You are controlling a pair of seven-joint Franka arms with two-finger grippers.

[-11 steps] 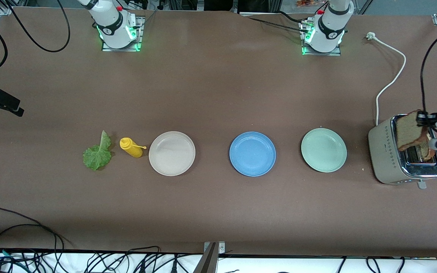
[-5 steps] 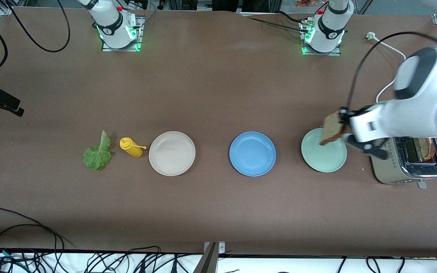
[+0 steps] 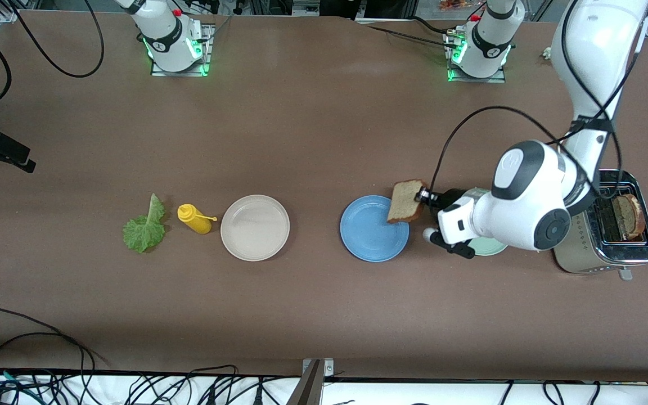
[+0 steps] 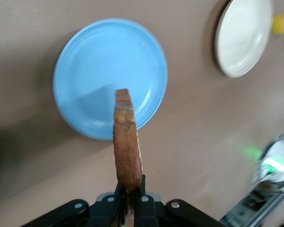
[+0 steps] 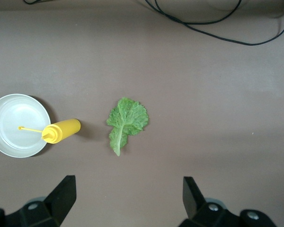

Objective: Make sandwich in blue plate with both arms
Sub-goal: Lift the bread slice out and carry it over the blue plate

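Note:
The bread slice's lower edge hangs above the blue plate's rim in the front view, so my left gripper should keep holding the slice for now and go down about 13 cm first, before it lets go.
My left gripper is shut on a brown bread slice and holds it on edge in the air. The slice hangs over the rim of the blue plate on the side toward the left arm's end. In the left wrist view the bread slice rises edge-on from the left gripper, over the bare blue plate. Another slice stands in the toaster. The lettuce leaf lies flat toward the right arm's end. My right gripper hangs open and empty high over the lettuce leaf.
A yellow squeeze bottle stands between the lettuce and a cream-white plate. The left arm covers most of a pale green plate between the blue plate and the toaster. Cables run along the table's near edge.
The left arm lifted the bread slice from the toaster and carried it past the green plate to the blue plate's rim. The right arm has not moved.

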